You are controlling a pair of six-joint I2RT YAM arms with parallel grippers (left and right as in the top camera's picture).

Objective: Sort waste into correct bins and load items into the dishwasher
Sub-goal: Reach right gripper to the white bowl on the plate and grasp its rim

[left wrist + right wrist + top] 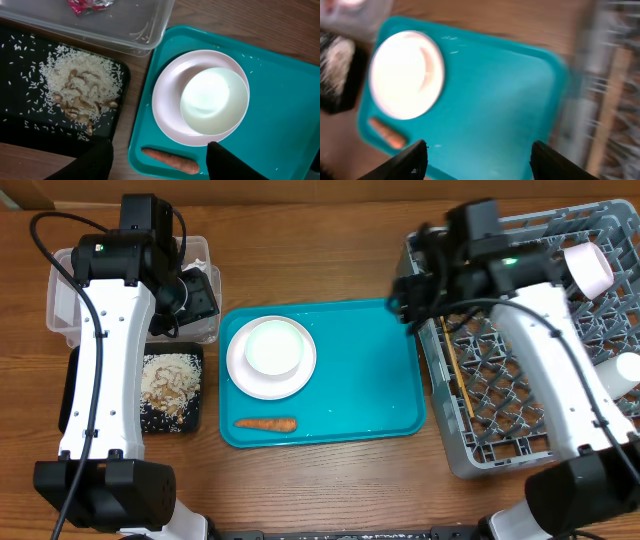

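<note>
The white bowl has its rim on the side facing the dish rack. My right gripper will grab the bowl by that part of the rim next, to load it into the dish rack tipped over.
A white bowl [272, 346] sits in a pale pink dish [238, 370] on the teal tray [370, 370]. An orange carrot [265, 422] lies at the tray's front left; it also shows in the left wrist view [170, 160]. My left gripper [190, 298] [157, 162] is open and empty, above the gap between the clear tub [60, 315] and the tray. The tub holds the red wrapper [87, 5]. Rice scraps [80, 90] lie in the black tray [150, 415]. My right gripper [410, 295] [480, 160] is open and empty, over the tray's right edge beside the grey dish rack [450, 450].
The rack holds a pink bowl [590, 265], a white cup [625, 370] and wooden chopsticks [455, 375] along its left side. The right wrist view is blurred. Loose rice grains are scattered in the black tray [20, 50]. No tissues show.
</note>
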